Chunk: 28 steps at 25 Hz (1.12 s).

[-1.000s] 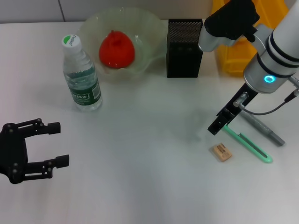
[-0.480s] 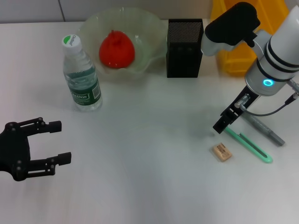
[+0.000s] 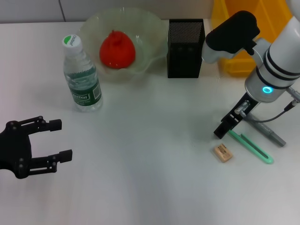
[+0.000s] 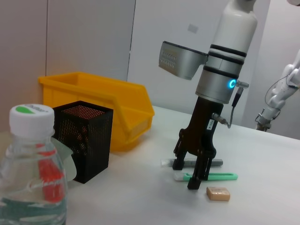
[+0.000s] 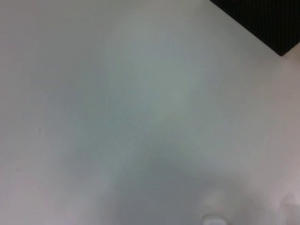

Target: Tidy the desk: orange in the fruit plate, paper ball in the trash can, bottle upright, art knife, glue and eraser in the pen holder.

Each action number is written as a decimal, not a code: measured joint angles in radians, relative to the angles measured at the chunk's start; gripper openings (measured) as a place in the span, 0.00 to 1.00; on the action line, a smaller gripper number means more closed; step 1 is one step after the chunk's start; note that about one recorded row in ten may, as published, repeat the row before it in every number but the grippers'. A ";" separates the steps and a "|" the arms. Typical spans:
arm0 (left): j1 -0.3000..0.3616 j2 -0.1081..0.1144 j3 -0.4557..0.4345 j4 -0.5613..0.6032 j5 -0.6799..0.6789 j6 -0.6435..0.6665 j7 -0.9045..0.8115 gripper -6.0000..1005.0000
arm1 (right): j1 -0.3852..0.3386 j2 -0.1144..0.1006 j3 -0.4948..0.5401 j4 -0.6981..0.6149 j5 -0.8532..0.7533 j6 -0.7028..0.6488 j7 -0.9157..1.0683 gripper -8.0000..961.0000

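Observation:
My right gripper's fingers reach down beside the art knife's upper end (image 3: 232, 132) at table height. My right gripper should close on the art knife now.
The orange (image 3: 117, 49) lies in the pale-green fruit plate (image 3: 147, 21). The bottle (image 3: 82, 77) stands upright to the plate's left. The black mesh pen holder (image 3: 185, 47) is beside the plate, with the yellow trash can (image 3: 234, 63) behind my right arm. The mint-green art knife (image 3: 251, 146), grey glue (image 3: 268, 132) and tan eraser (image 3: 222, 153) lie on the table at the right. My right gripper (image 3: 221, 131) points down, open, its fingers (image 4: 196, 174) straddling the knife's white tip. My left gripper (image 3: 55, 140) hovers open at the near left. The paper ball is out of view.
The left wrist view shows the bottle (image 4: 33, 178) up close, the pen holder (image 4: 82, 140) and trash can (image 4: 93, 96) behind it. A grey cable loops off my right wrist above the glue. The right wrist view shows white table, a corner of the pen holder (image 5: 262, 18) and the knife's white tip at the bottom edge.
My right gripper has shifted a little right and toward the near edge, coming down around the art knife's white tip. The left gripper has barely drifted.

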 joint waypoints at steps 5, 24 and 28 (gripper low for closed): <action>-0.007 -0.003 0.000 0.002 0.001 -0.001 -0.011 0.80 | 0.001 0.000 -0.002 0.003 0.001 0.000 0.001 0.79; -0.007 -0.004 0.000 0.001 0.001 -0.014 -0.020 0.80 | -0.015 -0.004 0.010 -0.032 0.037 -0.032 -0.005 0.43; -0.009 -0.004 0.000 0.002 0.001 -0.014 -0.020 0.80 | -0.017 -0.004 0.011 -0.030 0.036 -0.033 -0.003 0.30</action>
